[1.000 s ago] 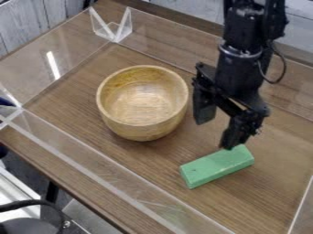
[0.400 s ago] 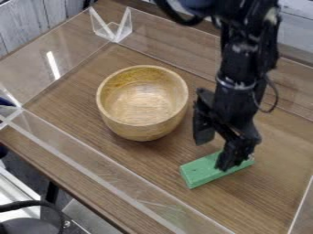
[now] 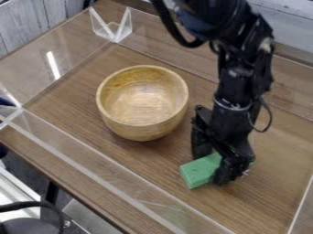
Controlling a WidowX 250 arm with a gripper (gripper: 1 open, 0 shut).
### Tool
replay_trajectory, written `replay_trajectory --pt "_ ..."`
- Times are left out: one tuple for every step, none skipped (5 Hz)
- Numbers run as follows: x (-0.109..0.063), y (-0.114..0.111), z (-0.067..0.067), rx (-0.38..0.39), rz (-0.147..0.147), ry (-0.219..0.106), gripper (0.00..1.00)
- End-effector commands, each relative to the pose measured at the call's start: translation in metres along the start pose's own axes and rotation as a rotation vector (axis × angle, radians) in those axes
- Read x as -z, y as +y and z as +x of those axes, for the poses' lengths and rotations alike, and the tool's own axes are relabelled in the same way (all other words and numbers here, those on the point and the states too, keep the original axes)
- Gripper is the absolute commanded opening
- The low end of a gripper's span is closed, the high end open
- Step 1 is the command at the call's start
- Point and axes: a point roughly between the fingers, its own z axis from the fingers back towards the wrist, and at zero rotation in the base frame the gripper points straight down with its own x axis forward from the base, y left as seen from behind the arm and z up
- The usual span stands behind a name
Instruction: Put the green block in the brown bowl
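Observation:
Next, my gripper grabs the green block [image 3: 199, 172] by its long sides to drop it into the brown bowl [image 3: 143, 101].
The green block [image 3: 199, 172] lies flat on the wooden table near the front, to the right of the brown bowl [image 3: 143, 101]. My gripper [image 3: 218, 161] points straight down over the block's right half and has come low around it. Its black fingers [image 3: 233, 167] stand open, one on the near side of the block and one on the far side. The block's right end is hidden behind the fingers. The bowl is empty and sits upright to the left of the gripper.
A clear acrylic wall [image 3: 73, 137] runs along the table's front and left edges. A small clear stand [image 3: 112, 26] sits at the back left. The black arm [image 3: 239, 46] rises above the gripper on the right.
The gripper has come down from above the block to straddle it at table level, staying open. The block and bowl have not moved.

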Motion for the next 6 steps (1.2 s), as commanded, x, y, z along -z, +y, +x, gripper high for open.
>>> replay_trajectory --pt "-0.0050 -0.0018 0.0064 0.022 -0.001 -0.027 1.00" --pt "-0.0024 -0.0023 0.0056 0.026 -0.007 -0.020 1.00" --pt "0.0000 -0.0030 0.0046 0.030 -0.013 -0.015 1.00" --pt "0.0020 -0.0037 0.0034 0.034 -0.019 -0.009 1.00" --pt "0.0031 -0.0046 0.0020 0.039 -0.024 -0.002 1.00" --pt "0.0042 -0.0054 0.0006 0.043 -0.030 0.004 1.00"
